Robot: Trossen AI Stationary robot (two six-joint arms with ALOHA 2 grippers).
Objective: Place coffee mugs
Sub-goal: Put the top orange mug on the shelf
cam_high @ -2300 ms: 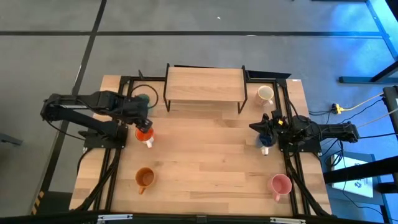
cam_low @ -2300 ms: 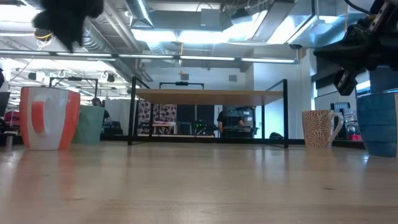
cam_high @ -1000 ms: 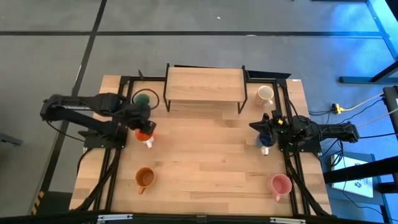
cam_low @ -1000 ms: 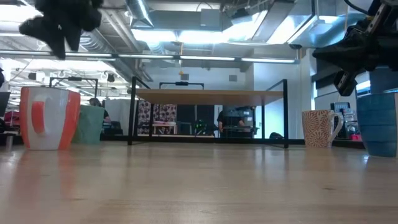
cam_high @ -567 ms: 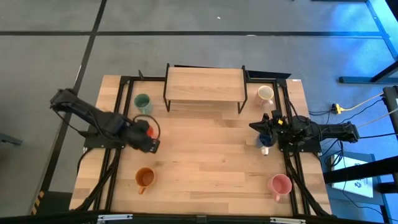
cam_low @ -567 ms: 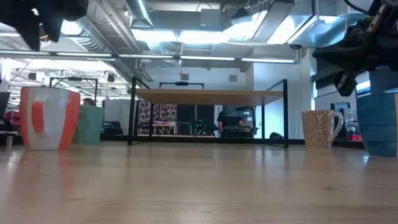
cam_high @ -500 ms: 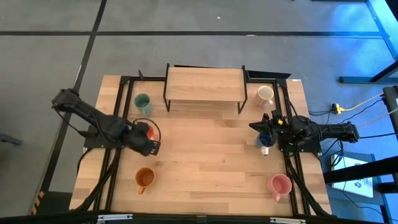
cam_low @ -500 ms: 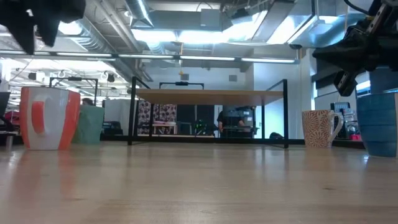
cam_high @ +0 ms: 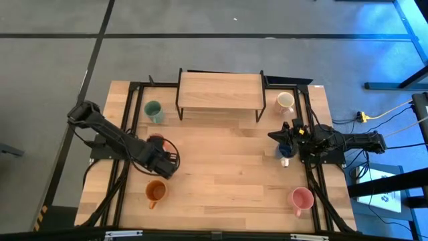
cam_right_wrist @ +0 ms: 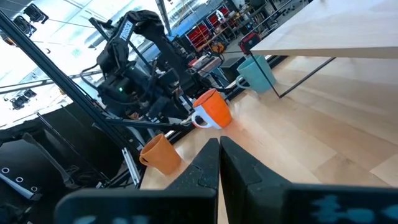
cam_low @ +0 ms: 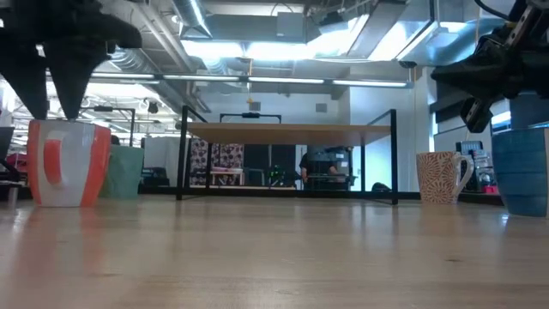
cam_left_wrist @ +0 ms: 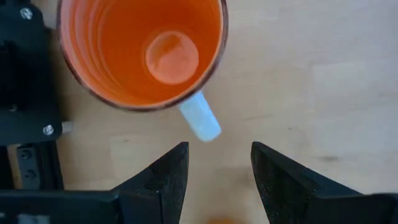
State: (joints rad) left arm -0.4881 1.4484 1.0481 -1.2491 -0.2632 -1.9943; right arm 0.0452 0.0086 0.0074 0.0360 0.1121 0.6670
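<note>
The white handle (cam_left_wrist: 200,122) is still beyond my left gripper's fingers, so it is too early to close, as closing now would miss it. The gripper should move down about 4 cm first, then close on the handle.
My left gripper (cam_high: 166,163) (cam_left_wrist: 219,163) is open and points down at the table. It hovers just on the near side of the red-orange mug (cam_high: 156,140) (cam_left_wrist: 142,50), whose white handle (cam_left_wrist: 200,122) points toward the fingers. The orange mug (cam_high: 155,192) stands nearer the near edge. My right gripper (cam_high: 283,140) (cam_right_wrist: 219,152) is shut and hangs over the dark blue mug (cam_high: 285,155) (cam_low: 523,167), touching nothing that I can see. Green mug (cam_high: 154,110), cream-white mug (cam_high: 285,101) and pink mug (cam_high: 301,199) stand upright on the table.
A wooden shelf on black legs (cam_high: 219,92) stands at the middle of the far edge. Black frame rails (cam_high: 127,134) run along the table's left and right sides. The bare wood in the middle (cam_high: 227,167) holds nothing.
My left gripper has moved from beside the green and red-orange mugs toward the near edge, past the red-orange mug, with the arm swinging round. In the low view it has grown larger and come lower. The red-orange mug has stayed in place.
</note>
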